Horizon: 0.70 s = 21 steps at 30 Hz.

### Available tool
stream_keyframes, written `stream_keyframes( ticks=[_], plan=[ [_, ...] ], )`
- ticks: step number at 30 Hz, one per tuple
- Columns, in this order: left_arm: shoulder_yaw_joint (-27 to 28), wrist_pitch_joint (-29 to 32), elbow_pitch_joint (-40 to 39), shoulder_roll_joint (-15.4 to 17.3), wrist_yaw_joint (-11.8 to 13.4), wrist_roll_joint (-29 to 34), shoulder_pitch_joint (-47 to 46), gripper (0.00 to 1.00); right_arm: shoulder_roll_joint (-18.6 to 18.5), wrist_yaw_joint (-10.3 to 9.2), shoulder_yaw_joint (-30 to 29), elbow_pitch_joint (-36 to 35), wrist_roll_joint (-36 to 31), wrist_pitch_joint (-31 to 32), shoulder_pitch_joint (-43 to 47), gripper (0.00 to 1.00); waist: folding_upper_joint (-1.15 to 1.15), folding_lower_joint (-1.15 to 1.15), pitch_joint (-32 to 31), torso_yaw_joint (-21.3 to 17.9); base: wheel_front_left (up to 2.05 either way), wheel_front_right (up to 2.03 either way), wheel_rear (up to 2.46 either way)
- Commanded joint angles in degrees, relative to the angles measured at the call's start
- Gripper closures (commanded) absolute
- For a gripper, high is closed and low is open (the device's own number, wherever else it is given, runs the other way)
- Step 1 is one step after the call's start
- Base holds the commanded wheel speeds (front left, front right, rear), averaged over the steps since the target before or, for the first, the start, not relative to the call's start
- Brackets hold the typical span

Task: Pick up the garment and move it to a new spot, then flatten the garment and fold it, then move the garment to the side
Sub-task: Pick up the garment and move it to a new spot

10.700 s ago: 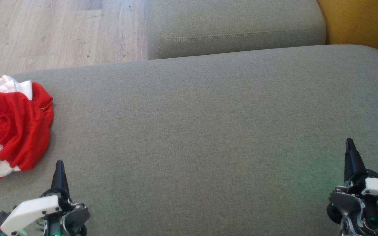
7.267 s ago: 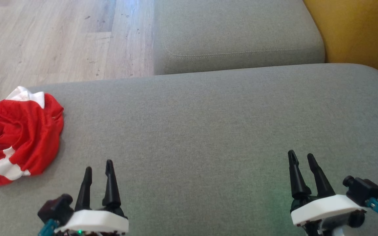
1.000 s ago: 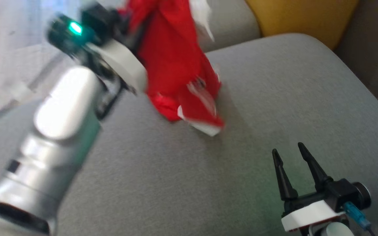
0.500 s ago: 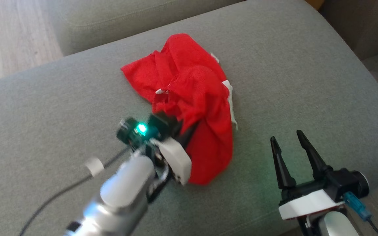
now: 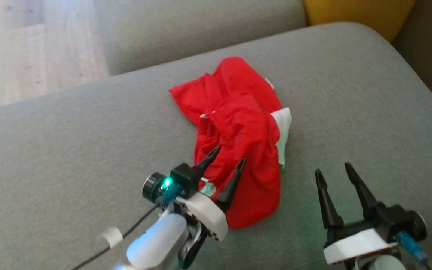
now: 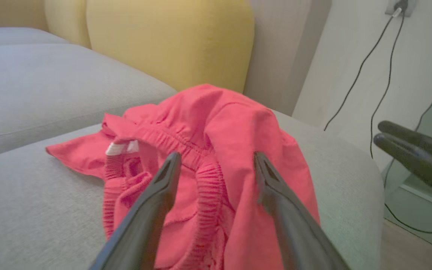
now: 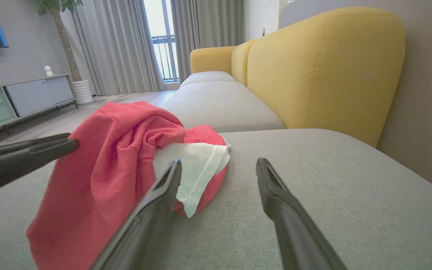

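Note:
The far end of the garment sticks out flat beyond the bunched waistband [image 6: 210, 191], so my left gripper should next pinch the crumpled garment by that far end to pick it up.
The garment [image 5: 238, 131] is a red piece with white trim, lying crumpled in a heap on the grey sofa cushion [image 5: 69, 150]. My left gripper [image 5: 228, 159] is open over the heap's near end, its two fingers spread with red cloth under them and nothing pinched. In the left wrist view the garment [image 6: 208, 150] bunches up between and beyond the fingers [image 6: 156, 195]. My right gripper [image 5: 334, 168] stands open to the right of the heap, over bare cushion. The right wrist view shows the garment [image 7: 111, 161] at left with a white fold [image 7: 197, 165] by my left finger.
A second grey cushion [image 5: 186, 26] lies beyond, with wooden floor [image 5: 21, 48] to the far left. A yellow backrest [image 7: 324, 67] rises at the far right. The cushion's edge drops off at right, where cables [image 6: 373, 75] hang on the wall.
My left gripper has opened and let go of the garment, which now rests in a heap on the cushion. The head camera has shifted. The right gripper stays open.

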Motion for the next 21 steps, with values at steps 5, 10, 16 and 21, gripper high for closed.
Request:
stream_keyframes(
  ticks=[5,10,16,21],
  plan=[
    [3.30,-2.60,-6.00,1.59,4.99,-0.79,3.65,0.00,-0.09,-0.05,0.81,-1.76,-0.35,0.04,0.43,0.00,0.00,0.01,-2.57,2.82,0.00,0.00,0.00],
    [5.75,-3.31,-10.81,4.70,8.42,-1.43,8.57,0.00,-0.09,-0.05,0.20,-2.12,-0.33,0.04,1.26,0.00,0.00,0.01,-3.08,3.65,0.00,0.00,0.00],
    [9.95,-3.99,-18.94,9.35,13.80,-0.23,14.17,0.00,-0.10,-0.05,-0.12,-2.50,-0.35,0.04,2.41,0.00,0.00,0.01,-3.58,4.40,0.00,0.00,0.00],
    [13.66,-4.16,-23.63,11.43,17.28,-0.01,18.45,0.00,-0.25,-0.05,-0.61,-2.71,-0.34,0.04,3.00,0.00,0.00,0.01,-3.75,4.85,0.00,0.00,0.00]
  ],
)
